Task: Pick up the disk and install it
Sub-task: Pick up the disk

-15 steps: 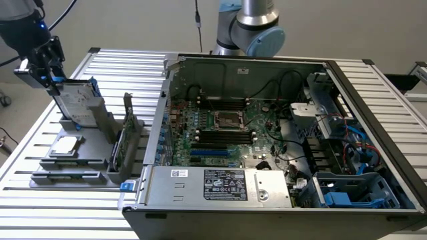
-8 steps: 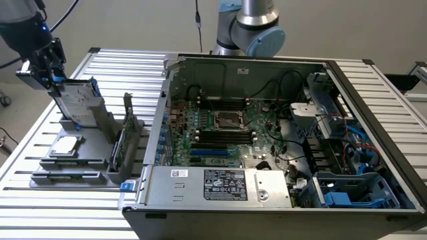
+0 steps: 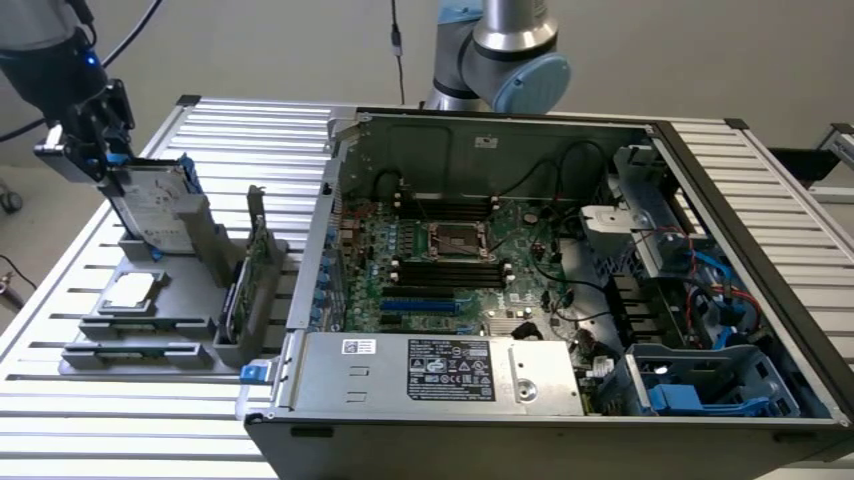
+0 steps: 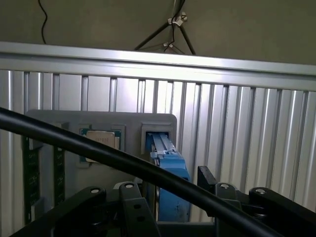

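The robot's gripper will grab the disk by its upper blue end (image 3: 144, 165), because the grey holder's slot (image 3: 200, 235) surrounds the disk's lower end.
The disk (image 3: 151, 208), silver-grey with a white label and a bright blue carrier, stands on edge in a slot of the grey holder (image 3: 180, 285) at the exterior view's left. My gripper (image 3: 104, 158) hangs right over its upper end, black fingers on either side of it. In the wrist view the disk's blue edge (image 4: 170, 175) runs up between my fingers (image 4: 134, 210), and my gripper (image 4: 173, 200) is open, with a small gap showing beside the carrier. The disk rests in its slot.
The holder also carries a small square silver chip (image 3: 130, 292) and an upright green circuit card (image 3: 243, 290). An open computer case (image 3: 534, 260) lies to the exterior view's right, with a blue drive bay (image 3: 694, 395) in its near corner. A black cable (image 4: 98, 150) crosses the wrist view.
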You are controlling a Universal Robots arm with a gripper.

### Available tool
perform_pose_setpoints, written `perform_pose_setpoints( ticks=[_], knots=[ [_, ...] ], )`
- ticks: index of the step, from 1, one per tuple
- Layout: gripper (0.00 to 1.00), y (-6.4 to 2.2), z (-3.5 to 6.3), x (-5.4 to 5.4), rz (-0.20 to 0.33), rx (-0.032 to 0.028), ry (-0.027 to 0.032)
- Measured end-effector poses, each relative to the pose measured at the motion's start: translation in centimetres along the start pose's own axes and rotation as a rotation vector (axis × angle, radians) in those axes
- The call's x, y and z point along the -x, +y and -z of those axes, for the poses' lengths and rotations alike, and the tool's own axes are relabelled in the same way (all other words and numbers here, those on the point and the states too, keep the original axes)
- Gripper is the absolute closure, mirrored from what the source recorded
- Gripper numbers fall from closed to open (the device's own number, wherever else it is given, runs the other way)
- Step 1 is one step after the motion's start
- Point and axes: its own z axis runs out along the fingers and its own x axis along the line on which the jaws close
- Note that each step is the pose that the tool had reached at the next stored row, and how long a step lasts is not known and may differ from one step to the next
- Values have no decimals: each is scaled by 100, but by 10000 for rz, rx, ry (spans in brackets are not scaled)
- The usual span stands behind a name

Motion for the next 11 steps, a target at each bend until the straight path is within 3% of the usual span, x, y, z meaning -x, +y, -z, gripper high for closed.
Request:
perform_pose_setpoints(
  ticks=[7,11],
  knots=[
    [46,-17,-19,-1,-228,1,-5],
    [46,-27,-30,4,-242,60,-8]
  ],
)
